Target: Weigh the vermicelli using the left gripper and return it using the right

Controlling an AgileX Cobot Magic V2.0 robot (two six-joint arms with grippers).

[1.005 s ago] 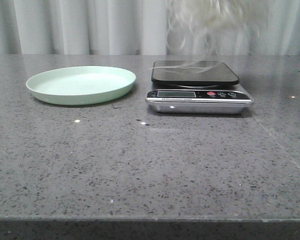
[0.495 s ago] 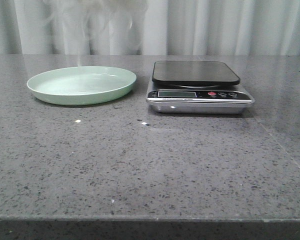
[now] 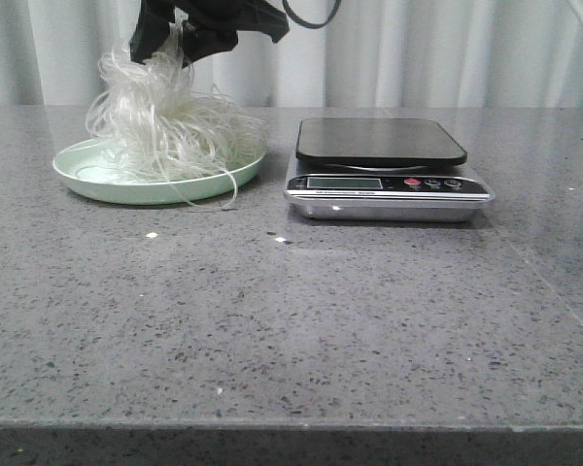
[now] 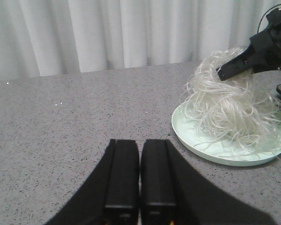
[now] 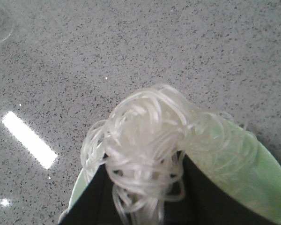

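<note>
The vermicelli's lower pieces are resting in the pale green plate [image 3: 97, 180], so the vermicelli would stay there. My right gripper needs to let go of the vermicelli.
The vermicelli [image 3: 165, 121], a fluffy mass of white looping strands, rests in the pale green plate [image 3: 97, 180] at the table's back left. My right gripper [image 3: 175, 44] is above it, shut on the top strands. In the right wrist view the strands [image 5: 147, 140] bunch between the black fingers over the plate [image 5: 253, 173]. My left gripper [image 4: 140, 154] is shut and empty, low over the bare table left of the plate [image 4: 210, 152]; the vermicelli [image 4: 229, 108] and the right gripper [image 4: 232, 70] show there too. The scale [image 3: 384, 167] stands right of the plate, its black platform bare.
The grey speckled table [image 3: 291, 320] runs to a front edge near the camera. White curtains [image 3: 447, 49] hang behind it. A few loose strands hang over the plate's front rim [image 3: 209, 194].
The vermicelli was carried left from above the scale, then lowered into the green plate. The right gripper has come down into view above the plate.
</note>
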